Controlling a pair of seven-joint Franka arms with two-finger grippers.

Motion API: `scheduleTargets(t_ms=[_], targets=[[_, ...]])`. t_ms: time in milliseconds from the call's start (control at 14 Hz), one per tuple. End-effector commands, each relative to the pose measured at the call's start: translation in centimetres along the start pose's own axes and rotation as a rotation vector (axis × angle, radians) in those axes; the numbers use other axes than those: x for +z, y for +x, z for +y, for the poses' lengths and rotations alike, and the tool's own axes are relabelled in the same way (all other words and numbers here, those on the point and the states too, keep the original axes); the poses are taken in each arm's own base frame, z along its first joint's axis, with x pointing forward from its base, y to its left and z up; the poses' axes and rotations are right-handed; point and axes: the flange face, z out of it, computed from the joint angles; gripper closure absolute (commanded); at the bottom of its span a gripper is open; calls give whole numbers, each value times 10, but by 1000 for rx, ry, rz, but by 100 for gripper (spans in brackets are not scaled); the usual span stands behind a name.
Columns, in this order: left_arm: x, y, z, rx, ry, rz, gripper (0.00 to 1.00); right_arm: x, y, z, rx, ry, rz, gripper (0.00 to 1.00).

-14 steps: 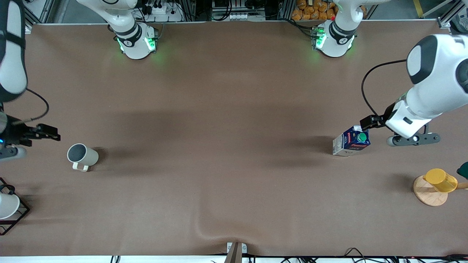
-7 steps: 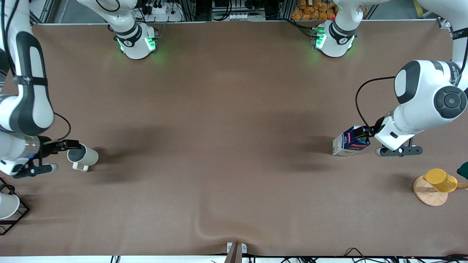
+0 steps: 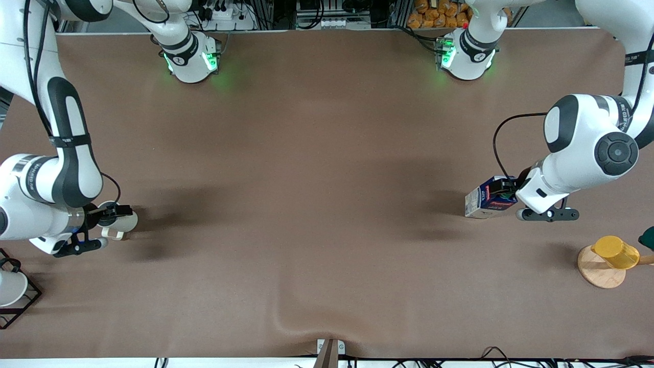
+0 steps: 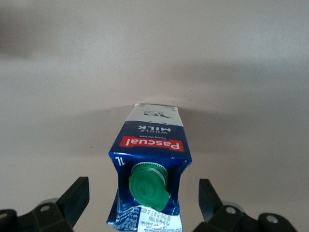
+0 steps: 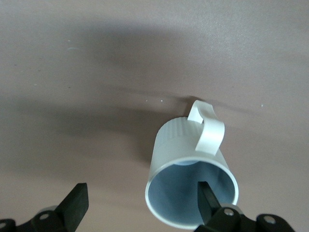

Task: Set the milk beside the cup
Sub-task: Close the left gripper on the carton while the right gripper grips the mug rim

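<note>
The cup should go where the milk can stand beside it, so my right gripper should next pick up the cup by its rim (image 5: pixel 149 191).
The milk (image 3: pixel 483 200), a dark blue carton with a green cap, stands upright toward the left arm's end of the table. My left gripper (image 3: pixel 507 191) is open, with one finger on each side of the carton's top and a gap to each finger. In the left wrist view the milk (image 4: pixel 150 145) sits between my left gripper's (image 4: pixel 143 199) jaws. The cup (image 3: pixel 127 223), an off-white mug, stands toward the right arm's end. My right gripper (image 3: pixel 115 210) is open over its rim. In the right wrist view one finger (image 5: pixel 208 197) is inside the cup (image 5: pixel 183 145) and the other is outside.
A yellow cup (image 3: pixel 614 252) hangs on a wooden mug stand (image 3: pixel 598 273) at the left arm's end, nearer the front camera than the milk. A white cup in a black wire rack (image 3: pixel 13 291) stands at the right arm's end. The brown cloth has a fold (image 3: pixel 286 323) near the front edge.
Both arms have come down. My left gripper moved onto the milk's top. My right gripper moved from high above the cup to over its rim. Milk and cup have not moved.
</note>
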Motion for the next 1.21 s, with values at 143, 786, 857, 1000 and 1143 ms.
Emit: scheduleTargets(t_ms=[143, 786, 857, 1000, 1143], targets=[[14, 1, -2, 60, 7, -15, 0, 17, 3, 7, -9, -6, -24, 0], [22, 5, 2, 70, 7, -25, 24, 26, 0, 12, -6, 2, -38, 81], [21, 5, 0, 67, 7, -24, 25, 26, 1, 11, -7, 1, -38, 81], [21, 5, -1, 66, 7, -24, 32, 25, 1, 11, -8, 0, -37, 91], [20, 6, -1, 65, 7, -22, 38, 24, 1, 10, -8, -1, -34, 94]])
